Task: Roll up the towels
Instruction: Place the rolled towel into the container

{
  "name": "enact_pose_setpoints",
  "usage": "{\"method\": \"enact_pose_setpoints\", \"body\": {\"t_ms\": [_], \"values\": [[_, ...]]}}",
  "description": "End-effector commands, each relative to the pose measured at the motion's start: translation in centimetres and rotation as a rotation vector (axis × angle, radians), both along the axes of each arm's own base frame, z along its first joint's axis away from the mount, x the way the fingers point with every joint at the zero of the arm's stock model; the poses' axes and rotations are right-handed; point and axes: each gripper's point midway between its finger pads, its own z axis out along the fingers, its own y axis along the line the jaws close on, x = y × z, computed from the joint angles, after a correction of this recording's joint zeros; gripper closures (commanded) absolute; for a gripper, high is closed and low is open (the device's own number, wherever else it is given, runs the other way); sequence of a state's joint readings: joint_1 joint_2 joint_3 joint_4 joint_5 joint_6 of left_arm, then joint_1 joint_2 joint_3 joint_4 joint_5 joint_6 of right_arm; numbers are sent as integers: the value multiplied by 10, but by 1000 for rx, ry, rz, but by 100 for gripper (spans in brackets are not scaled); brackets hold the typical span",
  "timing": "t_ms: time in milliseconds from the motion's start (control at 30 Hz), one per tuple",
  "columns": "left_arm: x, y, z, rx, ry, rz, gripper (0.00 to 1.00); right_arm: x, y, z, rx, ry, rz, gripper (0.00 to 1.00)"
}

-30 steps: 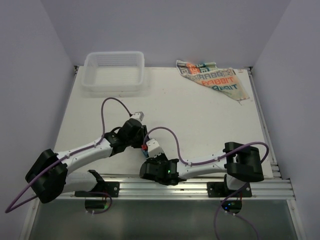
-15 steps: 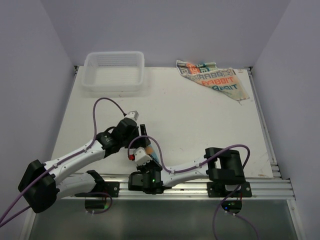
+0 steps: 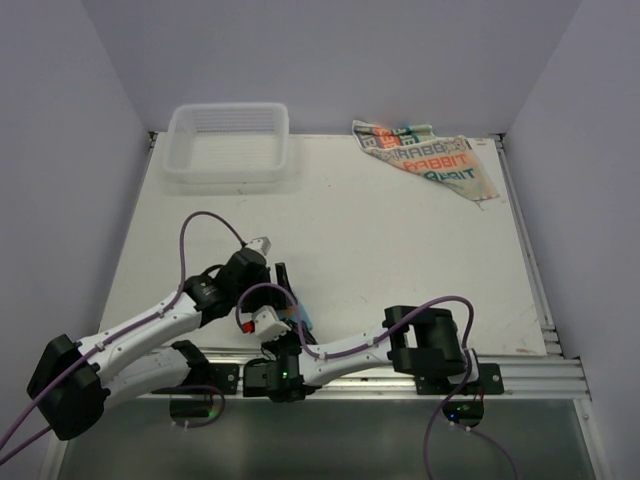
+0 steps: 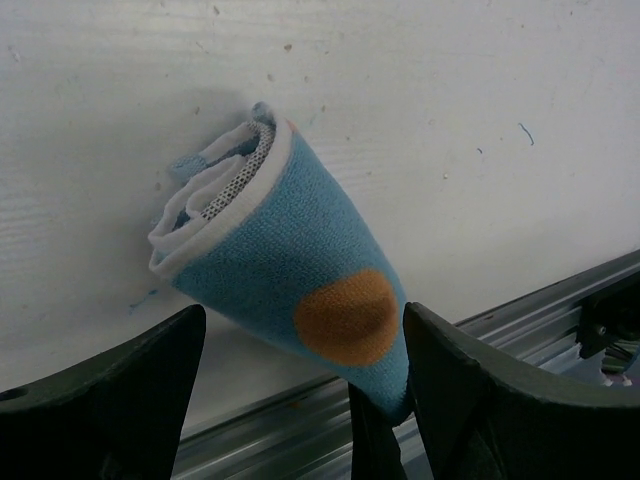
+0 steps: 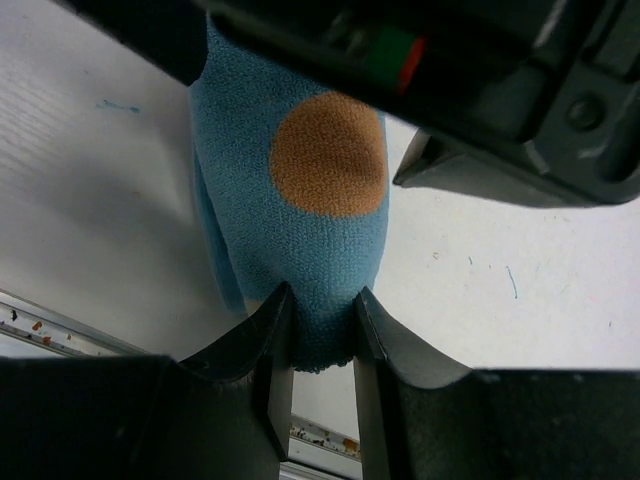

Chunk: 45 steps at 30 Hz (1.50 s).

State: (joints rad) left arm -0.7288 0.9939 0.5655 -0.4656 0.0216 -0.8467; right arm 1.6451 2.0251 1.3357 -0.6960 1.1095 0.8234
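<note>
I need to set the light blue roll in the basket still rolled, so next I should grab the light blue roll across its middle (image 3: 297,309) (image 4: 311,291) with my left gripper.
The light blue towel (image 4: 290,240), with an orange dot, is a tight roll held up in the air near the table's front edge; only a sliver shows in the top view (image 3: 301,318). My right gripper (image 5: 322,320) is shut on the roll's near end (image 5: 300,210). My left gripper (image 4: 300,350) is open, its jaws standing either side of the same roll. In the top view both grippers crowd together, the left (image 3: 283,285) just behind the right (image 3: 290,328). The cream "RABBIT" towel (image 3: 425,158) lies spread flat at the far right corner, away from both grippers.
A white slatted basket (image 3: 228,142) stands at the far left corner. The metal rail (image 3: 400,375) runs along the table's front edge, right below the roll. Walls close in the table on the left, right and back.
Both arms have drawn toward the near left. The right arm swung left along the front edge. The blue roll now shows between the grippers in the top view.
</note>
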Motion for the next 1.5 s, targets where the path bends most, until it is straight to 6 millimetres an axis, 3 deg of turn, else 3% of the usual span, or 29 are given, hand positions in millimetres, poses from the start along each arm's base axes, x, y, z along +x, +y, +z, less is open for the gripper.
{"method": "enact_pose_setpoints", "body": {"t_ms": [0, 333, 933, 1100, 1467], "values": [[-14, 1, -9, -27, 56, 3, 16, -3, 10, 9, 49, -41, -9, 78], [-16, -7, -11, -61, 58, 8, 11, -11, 26, 6, 31, -51, 37, 77], [-38, 9, -47, -9, 132, 18, 15, -28, 48, 4, -52, -126, 94, 76], [-41, 12, -53, 1, 141, 15, 19, -30, 53, 2, -75, -143, 102, 75], [-52, 23, -71, 43, 165, 5, 46, -30, 52, -2, -79, -139, 98, 69]]}}
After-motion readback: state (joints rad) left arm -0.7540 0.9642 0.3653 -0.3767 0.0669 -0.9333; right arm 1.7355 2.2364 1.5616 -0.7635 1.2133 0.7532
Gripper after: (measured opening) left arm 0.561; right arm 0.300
